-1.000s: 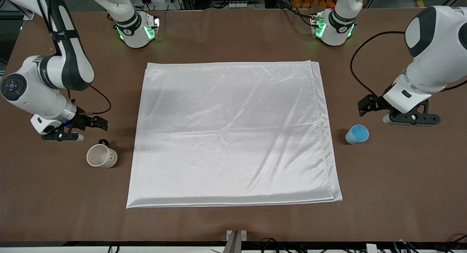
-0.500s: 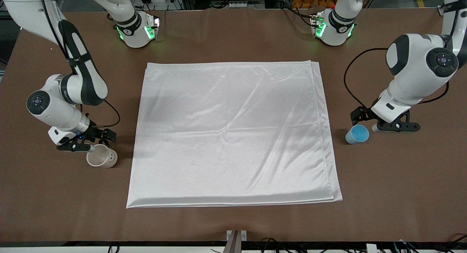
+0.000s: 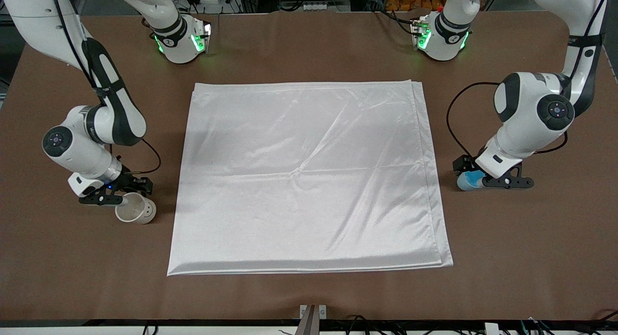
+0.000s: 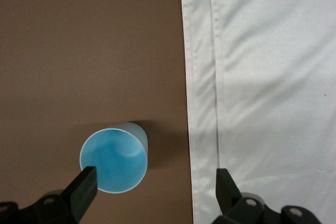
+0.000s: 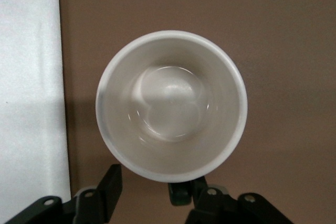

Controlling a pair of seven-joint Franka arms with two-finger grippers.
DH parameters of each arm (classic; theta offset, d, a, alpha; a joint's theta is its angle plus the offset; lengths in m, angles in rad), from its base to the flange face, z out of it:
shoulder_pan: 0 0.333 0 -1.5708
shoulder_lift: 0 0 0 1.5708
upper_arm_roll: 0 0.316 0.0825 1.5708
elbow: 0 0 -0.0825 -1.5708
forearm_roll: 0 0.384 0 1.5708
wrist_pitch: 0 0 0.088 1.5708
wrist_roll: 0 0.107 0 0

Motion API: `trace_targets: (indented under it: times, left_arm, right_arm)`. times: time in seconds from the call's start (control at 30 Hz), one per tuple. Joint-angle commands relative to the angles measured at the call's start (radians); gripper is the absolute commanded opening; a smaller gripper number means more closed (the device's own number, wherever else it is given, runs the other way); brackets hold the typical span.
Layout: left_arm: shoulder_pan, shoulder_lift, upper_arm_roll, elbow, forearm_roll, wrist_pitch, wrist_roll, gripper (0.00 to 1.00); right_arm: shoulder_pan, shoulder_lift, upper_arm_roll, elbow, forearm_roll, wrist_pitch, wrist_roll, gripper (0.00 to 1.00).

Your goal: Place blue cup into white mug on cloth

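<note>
The blue cup should go into the white mug, so my left gripper should next pick up the cup by its rim point(image 4: 146, 165).
The blue cup point(image 3: 466, 182) stands upright on the bare table beside the cloth's point(image 3: 309, 175) doubled edge, at the left arm's end. My left gripper point(image 3: 483, 180) is well above it and open. In the left wrist view the cup point(image 4: 113, 160) sits by one finger point(image 4: 82, 184), off-centre between the jaws point(image 4: 155, 184). The white mug point(image 3: 136, 211) stands upright on the bare table at the right arm's end. My right gripper point(image 3: 118, 192) is closing at the mug's handle side. In the right wrist view the mug point(image 5: 170, 106) is empty and its black handle point(image 5: 180, 193) lies between the fingers point(image 5: 155, 188).
The cloth lies flat in the middle of the brown table point(image 3: 309, 50) with nothing on it. Its edge shows in the left wrist view point(image 4: 262, 77) and the right wrist view point(image 5: 29, 77). The arm bases stand along the table's edge farthest from the front camera.
Both arms have come down and in. My left gripper moved over the blue cup and now covers part of it. My right gripper moved up to the mug's handle.
</note>
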Motion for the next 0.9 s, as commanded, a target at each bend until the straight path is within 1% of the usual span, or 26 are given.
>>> trace_targets:
  times: [0.0,0.07,0.33,0.47,0.6,0.73,0.87]
  left_arm:
    - [0.000,0.033,0.003,-0.004,-0.002,0.037,0.017,1.00]
    - [0.000,0.046,0.003,-0.007,-0.002,0.051,0.018,1.00]
    - [0.000,0.096,0.011,-0.021,-0.002,0.115,0.018,1.00]
    - [0.000,0.120,0.011,-0.022,-0.002,0.139,0.018,1.00]
    - [0.000,0.142,0.013,-0.024,-0.002,0.159,0.018,1.00]
    - [0.000,0.148,0.022,-0.027,-0.002,0.163,0.018,1.00]
    - [0.000,0.159,0.025,-0.030,-0.002,0.163,0.018,0.96]
  right_arm:
    - [-0.028,0.016,0.011,0.026,0.004,0.002,-0.054,0.13]
    - [-0.028,0.016,0.011,0.029,0.004,0.000,-0.060,0.00]
    - [-0.024,-0.012,0.014,0.043,0.004,-0.015,-0.058,0.00]
    - [-0.002,-0.041,0.020,0.058,0.009,-0.061,-0.051,0.00]
    - [0.044,-0.061,0.020,0.110,0.015,-0.148,-0.031,0.00]
    - [0.094,-0.066,0.022,0.198,0.015,-0.263,0.023,0.00]
    - [0.159,-0.075,0.022,0.265,0.015,-0.345,0.075,0.00]
